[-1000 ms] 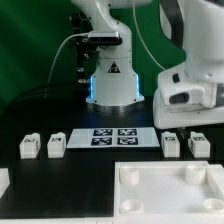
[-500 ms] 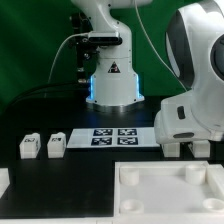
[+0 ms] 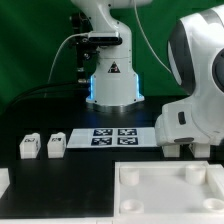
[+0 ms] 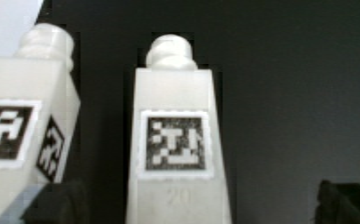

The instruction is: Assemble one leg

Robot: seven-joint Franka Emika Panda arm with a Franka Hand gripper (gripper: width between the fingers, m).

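My open fingertips stand on either side of the centred white leg [image 4: 172,140], so closing now would catch it. My gripper closes on the leg now.
Two white legs with tags lie flat at the exterior view's left [image 3: 29,146] [image 3: 56,144]. The other legs at the right are mostly hidden behind my hand. My gripper [image 3: 186,150] hangs low over them. In the wrist view one leg [image 4: 173,130] lies flat, centred between my gripper's [image 4: 191,205] dark fingertips [image 4: 356,200], its peg pointing away and its tag facing the camera. A second leg [image 4: 20,120] lies right beside it, outside the fingers. The jaws are open, one on each side of the centred leg and clear of it.
The marker board [image 3: 110,136] lies on the black table between the two pairs of legs. The large white panel with corner sockets [image 3: 165,190] lies at the front. The arm's base [image 3: 110,80] stands behind the marker board. A white part edge shows at the front left [image 3: 4,180].
My hand has come down over the right pair of legs, which it now mostly covers. The left legs and the panel have not moved.
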